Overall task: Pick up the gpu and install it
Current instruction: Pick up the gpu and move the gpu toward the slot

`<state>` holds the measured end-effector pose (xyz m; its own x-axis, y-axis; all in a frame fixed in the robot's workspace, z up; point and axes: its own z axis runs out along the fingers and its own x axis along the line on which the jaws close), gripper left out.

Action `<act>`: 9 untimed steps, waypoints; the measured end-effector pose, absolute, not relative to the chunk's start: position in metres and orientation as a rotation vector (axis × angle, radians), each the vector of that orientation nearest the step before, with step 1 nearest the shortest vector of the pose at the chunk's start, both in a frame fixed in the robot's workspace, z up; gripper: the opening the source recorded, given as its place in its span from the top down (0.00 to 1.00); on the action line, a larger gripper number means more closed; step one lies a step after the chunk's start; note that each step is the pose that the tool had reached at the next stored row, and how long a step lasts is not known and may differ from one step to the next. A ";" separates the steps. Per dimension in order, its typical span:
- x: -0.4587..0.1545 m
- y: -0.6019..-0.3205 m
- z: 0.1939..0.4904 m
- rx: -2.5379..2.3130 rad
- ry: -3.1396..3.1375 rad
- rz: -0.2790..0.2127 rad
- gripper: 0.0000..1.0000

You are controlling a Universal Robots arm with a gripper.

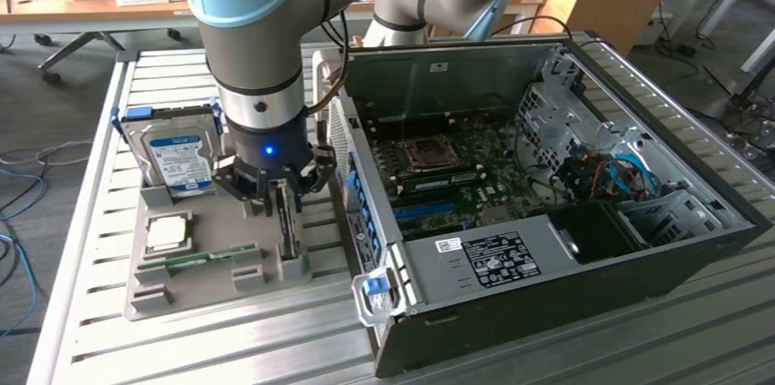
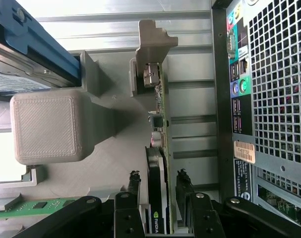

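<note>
The gripper takes hold of the GPU by its NVIDIA-labelled end (image 2: 158, 210) next, which leaves the GPU's metal bracket (image 2: 153, 42) free to enter the case.
The gpu (image 1: 289, 226) stands on edge in a slot of the grey parts holder (image 1: 194, 290), beside the open computer case (image 1: 545, 185). In the wrist view the gpu (image 2: 157, 148) shows as a thin green board with a dark face, its far end resting against a grey support. My gripper (image 1: 285, 199) is lowered straight over the card. Its black fingers (image 2: 134, 181) straddle the card's near end, one on each side with a narrow gap, so the gripper (image 2: 158, 179) is open around it.
A hard drive (image 1: 180, 158) with a blue-white label stands at the holder's back, next to a processor (image 1: 167, 232) and a RAM stick (image 1: 206, 258). The case's perforated rear panel (image 2: 269, 99) is close beside the card. The motherboard (image 1: 448, 176) lies exposed inside.
</note>
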<state>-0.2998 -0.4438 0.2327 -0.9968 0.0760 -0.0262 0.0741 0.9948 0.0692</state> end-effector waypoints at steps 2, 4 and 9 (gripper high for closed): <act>-0.300 -0.444 0.233 0.117 3.109 0.106 0.57; -0.300 -0.444 0.233 0.117 3.109 0.106 0.57; -0.300 -0.444 0.233 0.117 3.109 0.106 0.57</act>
